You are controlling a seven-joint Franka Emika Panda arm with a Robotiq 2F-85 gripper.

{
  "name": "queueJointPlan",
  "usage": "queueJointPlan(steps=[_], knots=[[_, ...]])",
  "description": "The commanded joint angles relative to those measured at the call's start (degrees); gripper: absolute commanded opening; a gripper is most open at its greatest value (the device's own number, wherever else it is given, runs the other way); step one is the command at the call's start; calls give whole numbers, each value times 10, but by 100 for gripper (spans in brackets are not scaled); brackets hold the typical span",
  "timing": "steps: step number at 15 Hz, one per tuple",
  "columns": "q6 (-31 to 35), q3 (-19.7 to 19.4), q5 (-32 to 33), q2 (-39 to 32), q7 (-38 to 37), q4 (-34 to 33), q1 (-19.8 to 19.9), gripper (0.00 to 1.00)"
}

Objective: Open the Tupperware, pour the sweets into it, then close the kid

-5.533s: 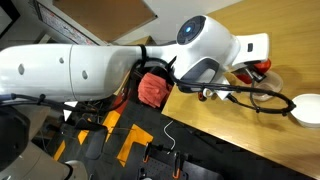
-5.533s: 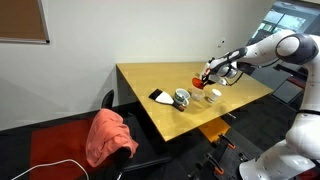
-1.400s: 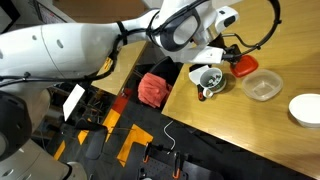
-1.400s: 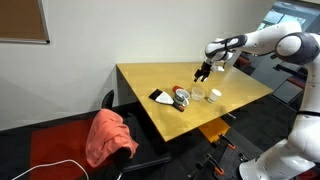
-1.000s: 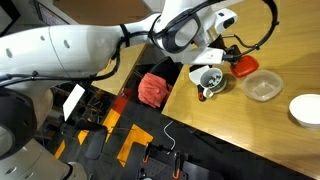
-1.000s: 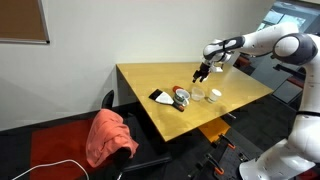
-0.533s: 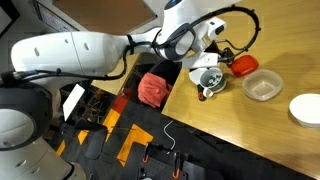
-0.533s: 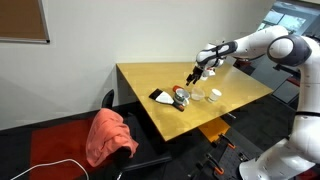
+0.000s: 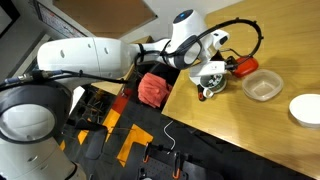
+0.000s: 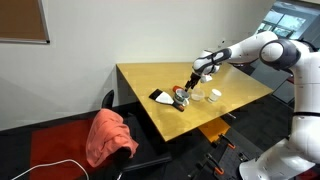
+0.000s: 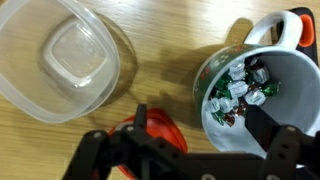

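Observation:
My gripper should next grab the white mug by its rim beside the red lid [image 11: 165, 130], with one finger inside the mug, so the mug's opening stays free to pour sweets into the Tupperware.
The clear Tupperware [image 11: 65, 55] stands open and empty on the wooden table, seen also in both exterior views [image 9: 262, 86] [image 10: 198, 95]. Its red lid [image 11: 165, 130] lies beside it on the table [image 9: 245, 66]. A white mug [image 11: 288, 75] holds wrapped sweets [image 11: 240, 88] and stands near the table edge [image 9: 208, 78] [image 10: 181, 98]. My gripper [image 11: 202, 118] is open just above the mug. One finger [image 11: 265, 128] hangs inside the mug's mouth, the other [image 11: 140, 112] outside it over the lid. Nothing is held.
A white bowl [image 9: 305, 108] sits further along the table [image 9: 285, 30]. A black flat object [image 10: 158, 96] lies next to the mug. A red cloth [image 10: 110, 135] is draped over a chair below the table edge. Cables and equipment fill the floor [image 9: 130, 145].
The arm has swung from above the lid toward the mug and come lower over it. The gripper has let go of the red lid and opened. The lid has been set down beside the mug; the Tupperware and mug have not moved.

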State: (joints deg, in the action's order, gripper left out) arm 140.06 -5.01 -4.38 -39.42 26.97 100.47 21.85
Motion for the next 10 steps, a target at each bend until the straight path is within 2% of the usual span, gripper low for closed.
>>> queueJointPlan(steps=[1, 3, 4, 6, 10], knots=[[39, 8, 20, -14, 12, 1, 5, 100], [53, 11, 26, -21, 9, 2, 5, 100], [59, 14, 26, -24, 9, 2, 7, 75], [66, 18, 28, -28, 9, 2, 6, 66], [70, 25, 30, -31, 9, 2, 6, 34]])
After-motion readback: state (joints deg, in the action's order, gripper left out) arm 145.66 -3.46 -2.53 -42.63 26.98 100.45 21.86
